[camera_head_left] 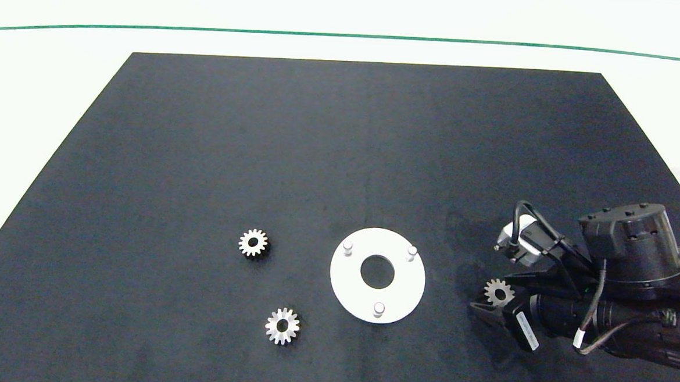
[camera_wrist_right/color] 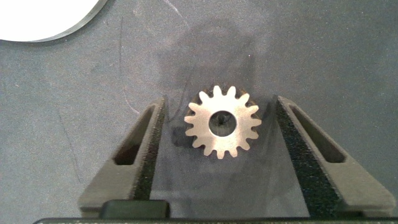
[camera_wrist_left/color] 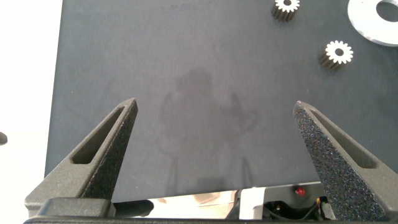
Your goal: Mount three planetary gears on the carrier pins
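The robot's right gripper will next take hold of the silver gear by its toothed rim (camera_head_left: 487,292), so the silver gear's center hole (camera_head_left: 500,294) stays free to slide onto a carrier pin.
Three silver planetary gears lie flat on the black mat: one (camera_head_left: 254,243) left of the white disc (camera_head_left: 347,279), one (camera_head_left: 282,326) nearer the front, and one (camera_head_left: 498,292) to the disc's right. The three carrier pins (camera_head_left: 347,248) (camera_head_left: 411,253) (camera_head_left: 378,309) stand bare on the disc. My right gripper (camera_head_left: 490,292) is low over the mat and open, and its fingers straddle the right gear (camera_wrist_right/color: 222,121) with a small gap on each side. My left gripper (camera_wrist_left/color: 216,112) is open and holds nothing, off to the mat's left side.
The black mat (camera_head_left: 342,144) covers most of the white table, and a green line runs across the far side. The left wrist view shows two gears (camera_wrist_left/color: 338,53) (camera_wrist_left/color: 286,6) and the disc's rim (camera_wrist_left/color: 373,25) far from the left fingers. The right wrist view shows the disc's edge (camera_wrist_right/color: 43,15).
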`<state>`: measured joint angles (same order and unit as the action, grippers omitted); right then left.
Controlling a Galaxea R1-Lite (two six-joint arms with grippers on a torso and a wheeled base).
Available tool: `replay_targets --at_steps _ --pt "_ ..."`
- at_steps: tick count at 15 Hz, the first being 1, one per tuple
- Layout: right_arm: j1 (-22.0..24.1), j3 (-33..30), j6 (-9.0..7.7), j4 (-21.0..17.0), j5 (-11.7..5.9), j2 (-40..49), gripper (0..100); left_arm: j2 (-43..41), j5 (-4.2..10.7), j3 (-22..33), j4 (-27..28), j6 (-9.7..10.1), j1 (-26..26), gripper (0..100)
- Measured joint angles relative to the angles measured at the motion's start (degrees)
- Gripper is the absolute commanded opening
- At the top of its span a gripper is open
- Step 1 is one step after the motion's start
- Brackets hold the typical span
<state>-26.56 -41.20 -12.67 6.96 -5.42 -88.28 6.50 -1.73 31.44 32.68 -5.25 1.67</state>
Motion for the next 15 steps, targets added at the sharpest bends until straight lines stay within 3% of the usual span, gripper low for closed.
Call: replay_targets --at_steps 15 --pt "0.05 -0.11 0.1 0.26 0.06 -1.05 35 0.0 -0.02 -0.07 0.0 0.0 0.34 100"
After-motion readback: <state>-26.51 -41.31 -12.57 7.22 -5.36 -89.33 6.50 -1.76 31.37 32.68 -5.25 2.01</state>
